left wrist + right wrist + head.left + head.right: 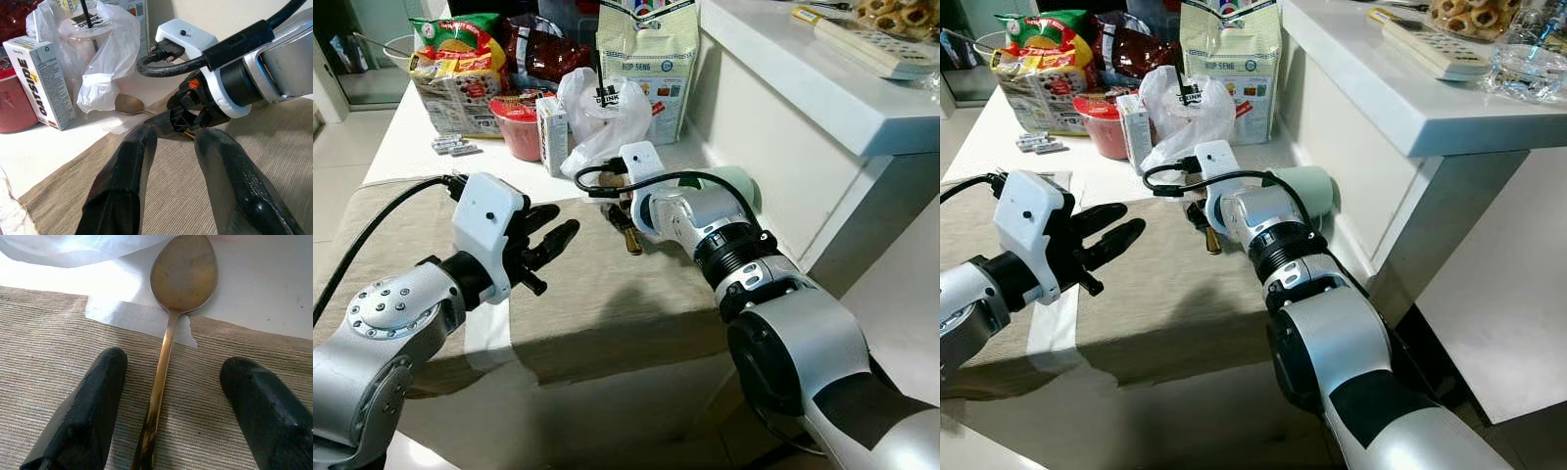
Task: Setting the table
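Observation:
My right gripper should grab the gold spoon by its handle near the bowl next, because the spoon has a broad bowl at the top of its long thin handle.
A gold spoon lies with its bowl on the white tabletop and its handle on the beige placemat. My right gripper is open just above the handle, one black finger on each side, not touching it. From the head the same gripper is seen pointing down at the mat's far edge, with the handle's end poking out below it. My left gripper hovers open over the mat's left part, empty and aimed toward the right gripper. A mint green cup lies on its side behind the right wrist.
Behind the mat stand an Oatside carton, a white plastic bag around a drink cup, a red bowl, snack bags and a large paper bag. A white ledge with a remote walls off the right side.

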Tool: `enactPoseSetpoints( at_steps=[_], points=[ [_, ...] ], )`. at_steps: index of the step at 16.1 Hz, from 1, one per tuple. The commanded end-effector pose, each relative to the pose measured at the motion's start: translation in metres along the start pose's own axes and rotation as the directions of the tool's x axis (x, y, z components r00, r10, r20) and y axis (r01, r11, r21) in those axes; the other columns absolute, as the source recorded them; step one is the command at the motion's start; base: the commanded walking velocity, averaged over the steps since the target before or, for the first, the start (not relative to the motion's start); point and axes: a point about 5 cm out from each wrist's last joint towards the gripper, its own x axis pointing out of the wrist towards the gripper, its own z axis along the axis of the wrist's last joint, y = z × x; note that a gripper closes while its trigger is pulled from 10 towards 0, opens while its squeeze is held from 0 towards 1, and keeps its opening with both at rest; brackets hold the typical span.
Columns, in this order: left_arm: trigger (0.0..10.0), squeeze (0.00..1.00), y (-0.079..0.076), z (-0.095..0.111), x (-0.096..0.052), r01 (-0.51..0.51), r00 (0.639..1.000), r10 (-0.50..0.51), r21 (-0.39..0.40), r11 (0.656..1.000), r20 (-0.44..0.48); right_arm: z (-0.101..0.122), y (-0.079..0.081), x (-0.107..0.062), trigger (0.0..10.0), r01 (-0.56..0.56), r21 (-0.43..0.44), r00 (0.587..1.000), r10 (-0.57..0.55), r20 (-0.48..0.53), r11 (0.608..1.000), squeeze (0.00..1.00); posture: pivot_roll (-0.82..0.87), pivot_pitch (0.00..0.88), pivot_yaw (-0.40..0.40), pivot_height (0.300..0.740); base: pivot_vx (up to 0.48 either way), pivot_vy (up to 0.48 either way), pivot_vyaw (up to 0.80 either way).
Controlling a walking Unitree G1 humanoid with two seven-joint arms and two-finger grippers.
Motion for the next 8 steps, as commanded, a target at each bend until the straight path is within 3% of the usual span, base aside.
enactPoseSetpoints(
  at_steps=[1, 5, 6, 8],
  points=[
    [10.0, 0.00, 0.0000, 0.0051, -0.0007, 0.016, 1.000, -0.016, 0.014, 1.000, 0.009, -0.0314, -0.0006, 0.0081, 10.0, 0.012, 0.007, 0.993, -0.011, -0.119, 1.000, 0.00, -0.08, 0.025, -0.012, 0.740, 0.000, 0.000, 0.00],
    [10.0, 0.00, -0.0004, 0.0046, -0.0010, 0.020, 1.000, -0.020, 0.016, 1.000, 0.007, -0.0344, -0.0004, 0.0092, 10.0, 0.017, 0.003, 0.993, -0.017, -0.116, 1.000, 0.00, -0.08, 0.023, -0.009, 0.740, 0.000, 0.000, 0.00],
    [10.0, 0.00, -0.0004, 0.0046, -0.0009, 0.021, 1.000, -0.021, 0.016, 1.000, 0.006, -0.0347, -0.0003, 0.0095, 4.7, 0.019, 0.008, 0.994, -0.018, -0.111, 1.000, 0.00, -0.07, 0.022, -0.009, 0.740, 0.000, 0.000, 0.00],
    [10.0, 0.00, -0.0004, 0.0048, -0.0008, 0.022, 1.000, -0.022, 0.018, 1.000, 0.006, -0.0346, -0.0004, 0.0097, 0.0, 0.021, 0.009, 0.994, -0.020, -0.105, 1.000, 0.00, -0.07, 0.020, -0.010, 0.740, 0.000, 0.000, 0.00]
  ],
)
